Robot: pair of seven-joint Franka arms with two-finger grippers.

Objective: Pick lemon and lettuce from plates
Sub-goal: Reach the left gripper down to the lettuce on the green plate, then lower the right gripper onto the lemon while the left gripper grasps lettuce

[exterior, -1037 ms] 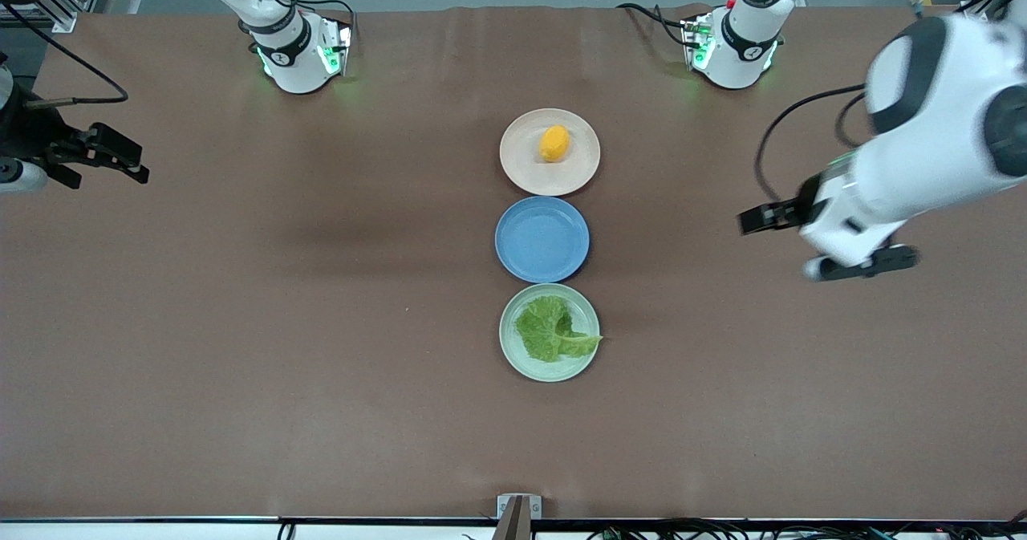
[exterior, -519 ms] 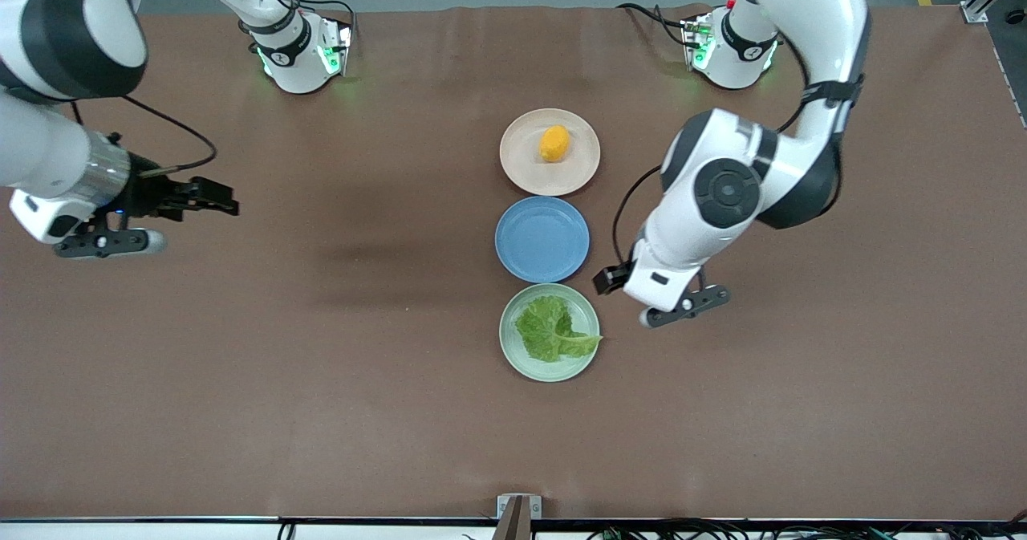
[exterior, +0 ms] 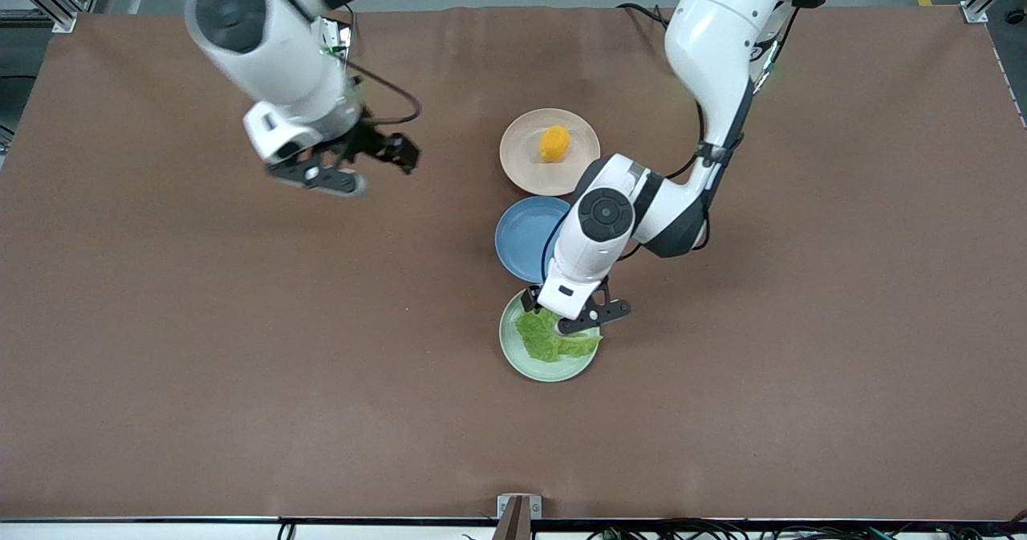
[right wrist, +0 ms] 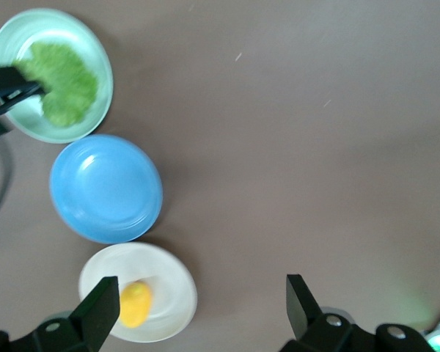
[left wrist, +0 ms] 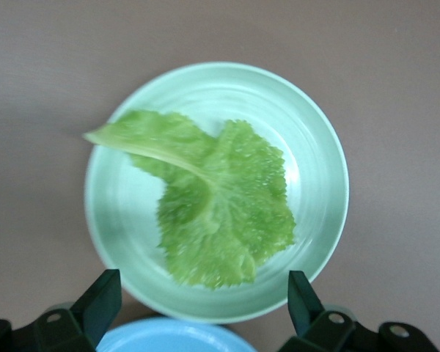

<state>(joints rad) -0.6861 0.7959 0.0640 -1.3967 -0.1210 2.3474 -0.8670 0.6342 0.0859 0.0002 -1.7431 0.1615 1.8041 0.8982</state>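
Note:
I will pick the lettuce from the mint green plate, so I will next grab the leaf's broad frilly edge (exterior: 539,318) (left wrist: 211,265) with my left gripper.
The lemon (exterior: 554,143) lies on the beige-pink plate (exterior: 521,167), the plate closest to the robots' bases. The lettuce (exterior: 549,341) lies on the mint green plate (exterior: 513,355), nearest the front camera. My left gripper (exterior: 562,314) is open and hangs over the green plate's edge beside the blue plate. In the left wrist view the lettuce (left wrist: 216,209) and green plate (left wrist: 330,147) lie ahead of the open left gripper (left wrist: 202,302). My right gripper (exterior: 399,153) is open over bare table toward the right arm's end from the beige plate. The right wrist view shows the lemon (right wrist: 136,304) beside one finger (right wrist: 99,308).
An empty blue plate (exterior: 525,239) sits between the two plates; it also shows in the left wrist view (left wrist: 169,339) and the right wrist view (right wrist: 106,188). The left arm's forearm crosses over the blue plate's edge. Brown table surrounds the plates.
The left arm has swung in from its end of the table to over the green plate. The right arm has moved from its end toward the beige plate.

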